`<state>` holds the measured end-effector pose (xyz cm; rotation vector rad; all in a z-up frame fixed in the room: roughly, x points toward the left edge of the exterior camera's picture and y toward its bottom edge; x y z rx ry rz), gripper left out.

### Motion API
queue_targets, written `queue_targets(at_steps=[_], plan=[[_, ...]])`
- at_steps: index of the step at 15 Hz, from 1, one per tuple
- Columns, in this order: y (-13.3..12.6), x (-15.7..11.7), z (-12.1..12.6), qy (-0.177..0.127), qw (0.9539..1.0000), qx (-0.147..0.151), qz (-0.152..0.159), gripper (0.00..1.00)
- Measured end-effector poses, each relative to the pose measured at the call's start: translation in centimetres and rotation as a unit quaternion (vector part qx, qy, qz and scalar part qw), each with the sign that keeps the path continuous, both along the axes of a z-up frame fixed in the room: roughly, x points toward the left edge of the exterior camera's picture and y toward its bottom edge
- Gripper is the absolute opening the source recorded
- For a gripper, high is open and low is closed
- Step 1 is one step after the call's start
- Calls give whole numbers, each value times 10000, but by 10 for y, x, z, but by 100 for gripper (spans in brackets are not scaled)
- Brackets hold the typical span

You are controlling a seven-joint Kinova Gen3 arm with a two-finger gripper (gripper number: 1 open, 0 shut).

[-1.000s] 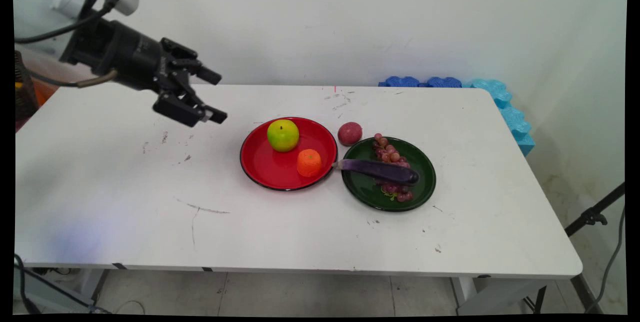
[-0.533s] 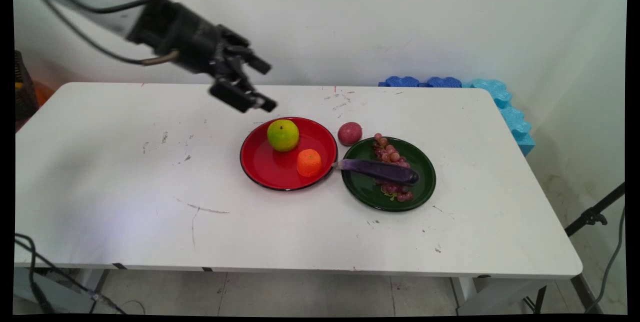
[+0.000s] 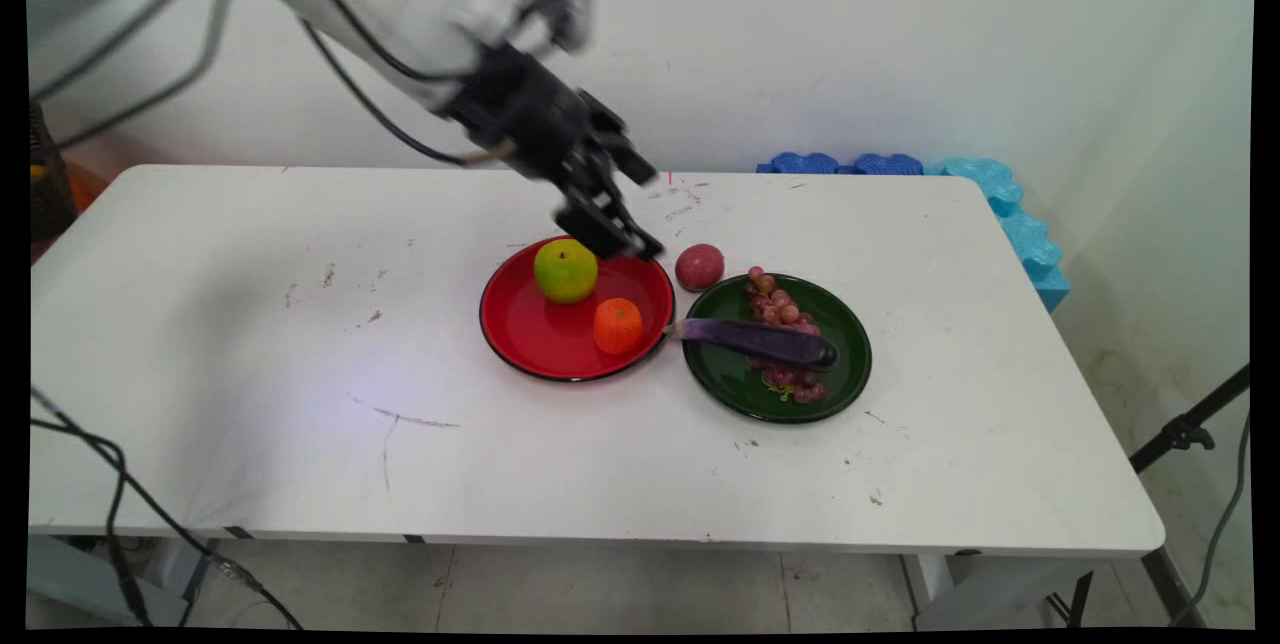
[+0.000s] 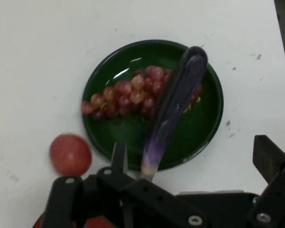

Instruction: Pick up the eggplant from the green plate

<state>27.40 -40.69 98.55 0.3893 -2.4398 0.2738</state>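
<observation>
The purple eggplant will be grabbed next by the middle of its body (image 3: 753, 339) with my gripper. This leaves the grapes (image 3: 775, 309) on the green plate free.
My black gripper (image 3: 640, 209) hangs open and empty over the back rim of the red plate (image 3: 510, 344), between the green apple (image 3: 566, 270) and a dark red round fruit (image 3: 699, 267). An orange fruit (image 3: 618, 325) also lies on that plate. To the right, a dark green plate (image 3: 850, 364) holds a bunch of red grapes (image 3: 775, 309) with a purple eggplant (image 3: 770, 341) across them. The hand view looks down past the gripper (image 4: 166, 183) at the green plate (image 4: 104, 76), grapes (image 4: 126, 95), eggplant (image 4: 175, 102) and red fruit (image 4: 70, 154).
Blue foam pieces (image 3: 1000, 199) line the table's far right corner and right edge. A black stand leg (image 3: 1185, 429) and cable sit off the table at the right. Black cables hang from the arm at the left, and the white table (image 3: 250, 344) has scuff marks.
The arm has swung from the table's far left to the right, bringing the open gripper over the red plate's back rim. The fruit and plates stayed put.
</observation>
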Motion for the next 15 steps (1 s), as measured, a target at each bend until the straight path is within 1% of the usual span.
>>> queue_targets(at_steps=[3, 8, 10, 15], plan=[[-18, -34, -35, -146, 9992, 48, -374, 100], [-41, -76, -90, -324, 9961, 90, -814, 100], [-48, -88, -108, -371, 9949, 78, -940, 100], [-63, -104, -140, -486, 9923, 6, -1139, 100]])
